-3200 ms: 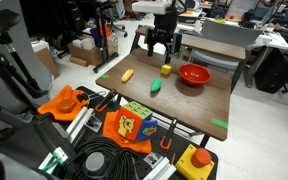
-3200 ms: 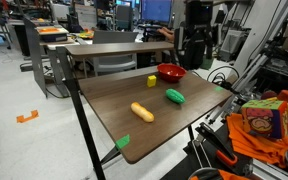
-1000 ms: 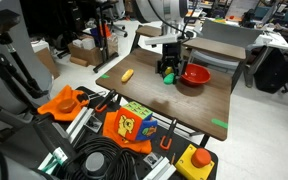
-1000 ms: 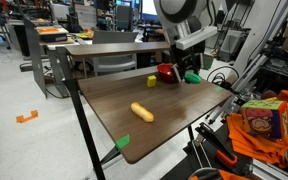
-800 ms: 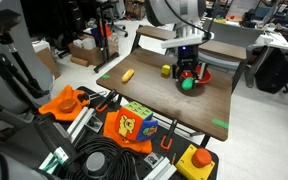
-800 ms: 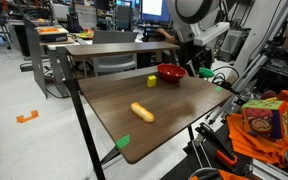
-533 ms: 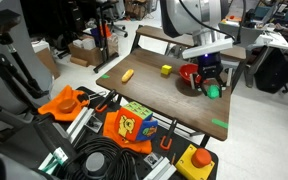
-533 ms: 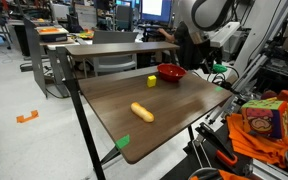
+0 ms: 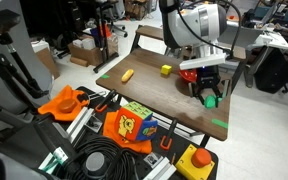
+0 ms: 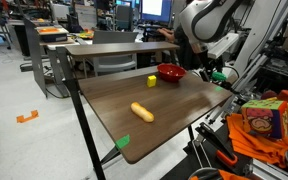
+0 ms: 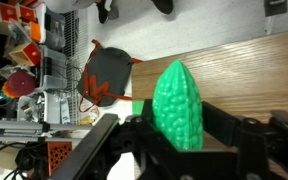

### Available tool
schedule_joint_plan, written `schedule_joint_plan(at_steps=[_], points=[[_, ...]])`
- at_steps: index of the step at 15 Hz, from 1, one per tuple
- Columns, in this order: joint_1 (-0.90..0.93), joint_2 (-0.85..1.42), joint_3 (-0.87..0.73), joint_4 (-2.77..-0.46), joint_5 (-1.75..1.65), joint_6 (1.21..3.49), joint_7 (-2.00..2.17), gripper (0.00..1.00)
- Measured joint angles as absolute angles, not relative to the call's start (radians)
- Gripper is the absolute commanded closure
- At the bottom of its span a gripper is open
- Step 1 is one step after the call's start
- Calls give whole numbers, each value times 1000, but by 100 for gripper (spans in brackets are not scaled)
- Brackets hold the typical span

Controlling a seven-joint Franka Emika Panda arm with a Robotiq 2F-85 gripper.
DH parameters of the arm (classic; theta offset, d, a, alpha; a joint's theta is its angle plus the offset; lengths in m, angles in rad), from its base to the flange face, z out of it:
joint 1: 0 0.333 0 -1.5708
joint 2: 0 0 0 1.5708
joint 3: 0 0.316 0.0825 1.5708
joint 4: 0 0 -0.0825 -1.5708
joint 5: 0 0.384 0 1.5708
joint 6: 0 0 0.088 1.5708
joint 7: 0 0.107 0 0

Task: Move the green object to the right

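My gripper keeps hold of the green object for now: the object hangs above the wood, so if I opened now, the object would fall. I should lower my gripper about 5 cm and move it about 5 cm to the left first, then let go of the object.
The green object (image 11: 179,105), a bumpy bright green oblong toy, fills the middle of the wrist view, clamped between my black fingers. My gripper (image 9: 210,97) is shut on it and hangs just above the brown table (image 9: 154,95) near its edge beyond the red bowl (image 9: 190,71). In an exterior view the green object (image 10: 220,76) shows as a small green patch under the gripper (image 10: 220,74), past the red bowl (image 10: 170,72).
A yellow oblong toy (image 9: 127,74) and a small yellow block (image 9: 166,70) lie on the table. Green tape strips (image 9: 219,123) mark table corners. Cables, an orange bag (image 9: 66,100) and a colourful box (image 9: 134,122) crowd the black worktop in front.
My gripper has lifted the green object from beside the yellow block and carried it past the red bowl, toward the table's right edge. Everything else on the table stayed put.
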State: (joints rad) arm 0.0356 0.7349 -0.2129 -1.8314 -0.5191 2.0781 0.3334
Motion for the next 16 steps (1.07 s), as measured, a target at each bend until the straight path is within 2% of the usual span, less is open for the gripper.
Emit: schedule_joint_plan(at_steps=[8,9,10,13,14,16], points=[[33,777,-198,-1824,-301,2146,433,77],[33,781,-198,-1822,-297,2150,441,29],[34,786,-198,-1820,-292,2152,447,26],[36,799,-201,-1812,-288,2152,467,5],[36,799,-204,-1811,-288,2151,469,1],[36,799,-210,-1811,-288,2149,470,0]])
